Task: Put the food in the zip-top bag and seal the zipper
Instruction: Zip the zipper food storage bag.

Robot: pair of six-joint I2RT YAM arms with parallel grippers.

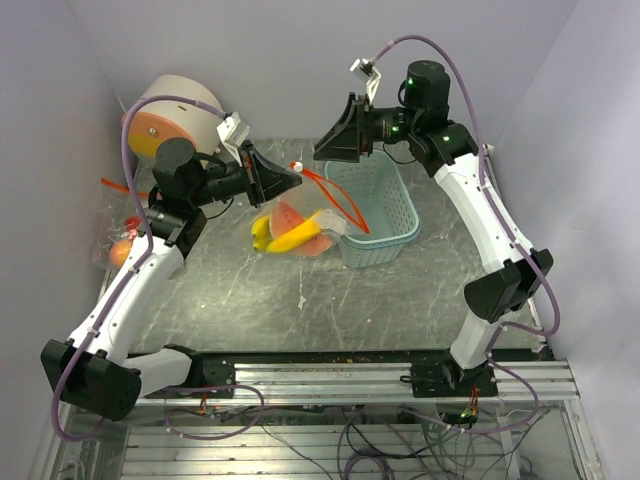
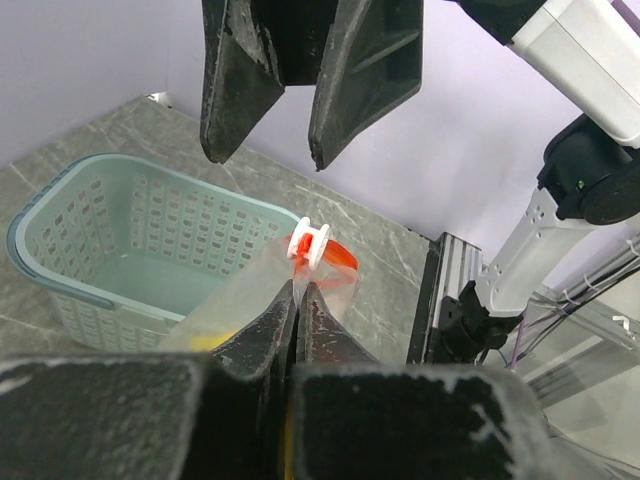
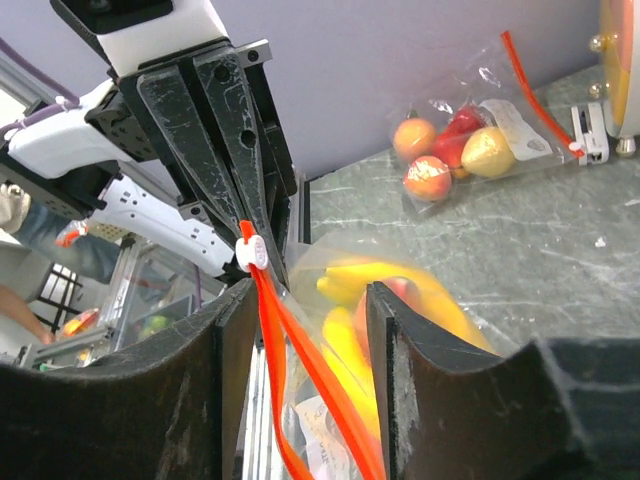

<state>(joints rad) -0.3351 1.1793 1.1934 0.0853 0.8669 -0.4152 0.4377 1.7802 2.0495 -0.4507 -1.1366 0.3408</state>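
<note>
The white slider needs to be grabbed next by my right gripper, with fingers closing across the orange zipper strip (image 1: pixel 335 200), to pull the slider along and seal the zipper.
A clear zip-top bag (image 1: pixel 300 235) hangs in the air with yellow bananas (image 1: pixel 275 237) and a watermelon slice (image 1: pixel 297 220) inside. Its orange zipper strip (image 1: pixel 335 200) has a white slider (image 1: pixel 295 166) at the left end. My left gripper (image 1: pixel 288 178) is shut on the bag's top corner just below the slider; this also shows in the left wrist view (image 2: pixel 298 287). My right gripper (image 1: pixel 335 148) is open just above and right of the slider. In the right wrist view the zipper strip (image 3: pixel 300 370) runs between its fingers (image 3: pixel 225 380), with the slider (image 3: pixel 251 252) just past the tips and the bananas (image 3: pixel 400 275) behind.
A pale blue latticed basket (image 1: pixel 385 215) stands right of the bag, below the right gripper. A second clear bag of peaches and a red piece (image 1: pixel 122 240) lies at the far left by the wall. A white and orange round device (image 1: pixel 170 115) stands at the back left.
</note>
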